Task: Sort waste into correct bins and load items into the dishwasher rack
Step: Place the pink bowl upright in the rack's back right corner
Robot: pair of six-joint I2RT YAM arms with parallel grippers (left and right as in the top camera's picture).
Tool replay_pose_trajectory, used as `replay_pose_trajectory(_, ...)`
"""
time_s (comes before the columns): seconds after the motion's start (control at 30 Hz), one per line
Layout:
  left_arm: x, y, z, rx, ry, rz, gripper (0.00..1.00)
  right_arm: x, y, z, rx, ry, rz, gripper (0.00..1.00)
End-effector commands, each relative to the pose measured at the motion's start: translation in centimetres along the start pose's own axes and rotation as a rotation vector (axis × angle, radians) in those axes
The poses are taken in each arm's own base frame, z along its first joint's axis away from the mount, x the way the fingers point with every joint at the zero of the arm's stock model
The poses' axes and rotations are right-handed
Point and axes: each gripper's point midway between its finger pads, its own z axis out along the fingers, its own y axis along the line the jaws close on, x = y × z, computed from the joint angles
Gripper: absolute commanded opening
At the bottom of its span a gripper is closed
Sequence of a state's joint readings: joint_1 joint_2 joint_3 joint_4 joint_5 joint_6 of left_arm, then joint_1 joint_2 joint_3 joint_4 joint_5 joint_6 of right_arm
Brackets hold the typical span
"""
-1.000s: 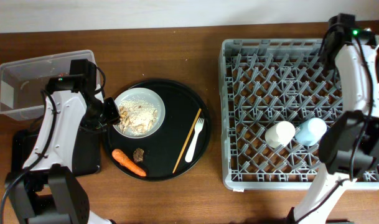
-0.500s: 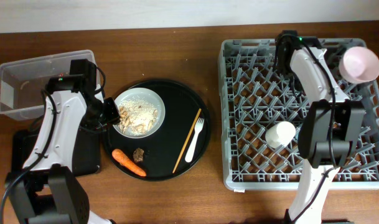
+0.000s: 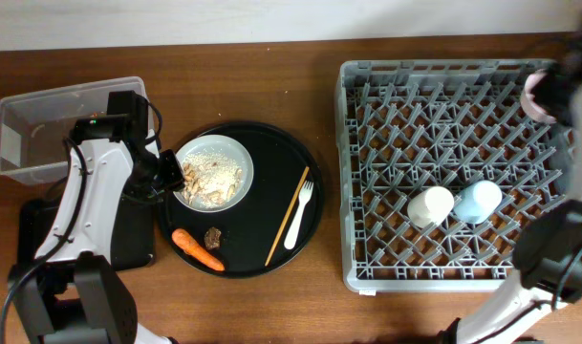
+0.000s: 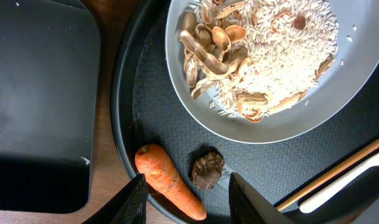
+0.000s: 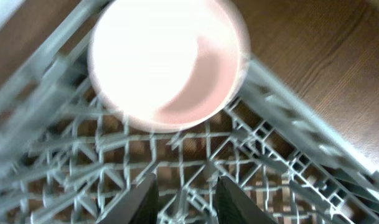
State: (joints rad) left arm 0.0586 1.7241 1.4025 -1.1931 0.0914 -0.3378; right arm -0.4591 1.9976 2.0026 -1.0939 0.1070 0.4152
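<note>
My right gripper takes hold of the pink bowl by its rim next, one finger inside the bowl's side, to lift it from the rack's back right corner, where it already sits.
My left gripper [image 3: 166,178] is open and empty, low over the left rim of the round black tray [image 3: 271,143]. In the left wrist view [image 4: 183,200] the orange carrot [image 4: 167,182] and the dark brown lump [image 4: 206,169] lie just ahead of its fingers. The grey-white plate [image 4: 282,118] holds rice-like crumbs [image 4: 282,50] and shells. A chopstick [image 3: 288,216] and a white fork [image 3: 300,212] lie on the tray. My right gripper [image 5: 183,200] is open and empty over the grey rack [image 3: 443,124], with the pink bowl [image 5: 167,59] just ahead at the rack's back right corner.
A clear tub [image 3: 42,134] stands at the back left. A shallow black tray [image 3: 128,229] lies in front of it. A white cup [image 3: 430,205] and a light blue cup [image 3: 477,201] stand in the rack. No wrapper or tissue shows.
My right arm has swung from the rack's back middle to its right edge, over the pink bowl. The blue cup shows again. The left arm has not moved.
</note>
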Motion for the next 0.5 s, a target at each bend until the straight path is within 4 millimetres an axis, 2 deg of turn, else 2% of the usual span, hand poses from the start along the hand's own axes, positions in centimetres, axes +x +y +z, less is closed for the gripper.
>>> replay_pose_trajectory(0.0,-0.1,0.2,-0.8,-0.001,-0.028,-0.01,0.42,-1.7,-0.8,1.1,-0.285,0.064,0.066,0.34)
replay_pose_trajectory(0.03,-0.1,0.2,-0.8,0.0,-0.029,-0.01,0.42,-2.5,-2.2,1.8,-0.276,0.047,0.065,0.34)
replay_pose_trajectory(0.1,-0.2,0.1,-0.8,0.0,-0.031,-0.01,0.42,-2.9,-3.7,3.4,-0.253,0.052,0.093,0.34)
replay_pose_trajectory(0.27,-0.2,0.2,-0.8,0.0,-0.03,-0.01,0.42,-2.8,-4.3,6.7,-0.215,0.064,0.097,0.39)
replay_pose_trajectory(0.47,-0.2,0.2,-0.8,0.0,-0.03,-0.01,0.42,-2.5,-5.5,7.9,-0.149,0.072,0.099,0.39)
